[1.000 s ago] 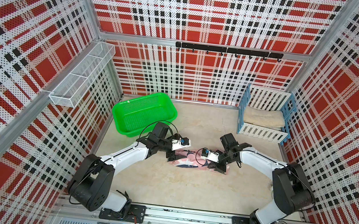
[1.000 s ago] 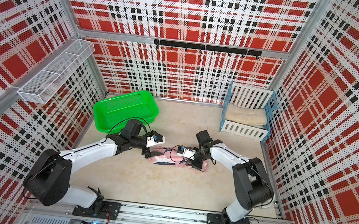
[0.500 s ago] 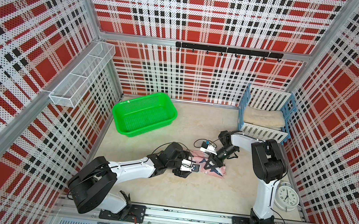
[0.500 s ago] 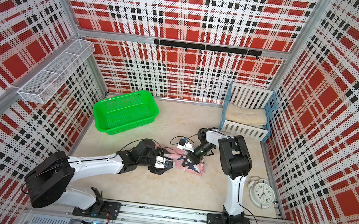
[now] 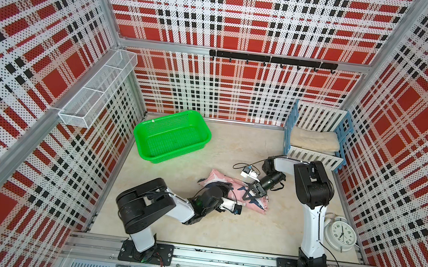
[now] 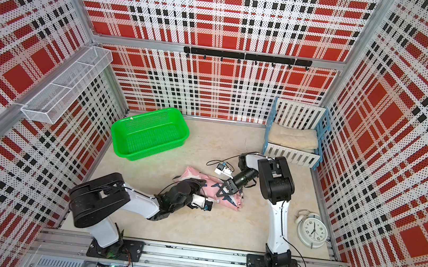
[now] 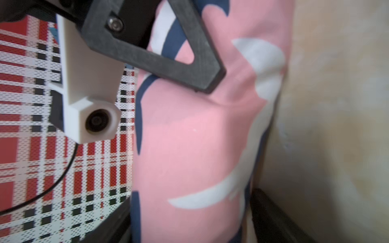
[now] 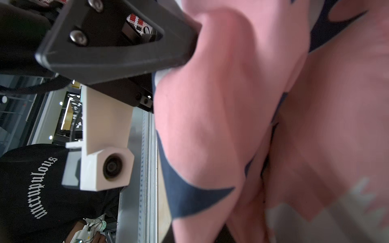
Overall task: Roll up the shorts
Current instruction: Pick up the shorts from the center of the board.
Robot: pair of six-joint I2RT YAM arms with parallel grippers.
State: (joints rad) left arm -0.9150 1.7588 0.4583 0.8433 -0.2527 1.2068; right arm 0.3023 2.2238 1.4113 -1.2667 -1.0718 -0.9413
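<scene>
Next, my left gripper needs to grab the rolled shorts across the roll [image 7: 189, 136] near its middle to keep them rolled into the basket.
The shorts [image 5: 218, 175] [image 6: 194, 174], pink with navy and white sharks, lie as a bunched roll in the middle of the table. My left gripper [image 5: 224, 188] [image 6: 197, 183] reaches in from the front and is open, one jaw on each side of the roll [image 7: 189, 136]. There is a slim gap at one finger [image 7: 271, 214]. My right gripper [image 5: 250, 198] [image 6: 223, 193] comes from the back right and is shut on a fold of the shorts [image 8: 210, 126] at the roll's right end. Its triangular finger [image 7: 202, 69] presses into the cloth.
A green basket [image 5: 172, 136] stands at the back left. A blue and white crate [image 5: 344, 133] holding a beige towel [image 5: 314, 141] stands at the back right. A white alarm clock [image 5: 339, 232] lies by the right arm's base. A wire shelf [image 5: 95, 92] hangs on the left wall.
Both arms have swung their elbows inward and toward the back and now reach the roll with their wrists low. The right arm's shift uncovered the clock. The shorts sit in about the same place but now at a slant, their left end further back.
</scene>
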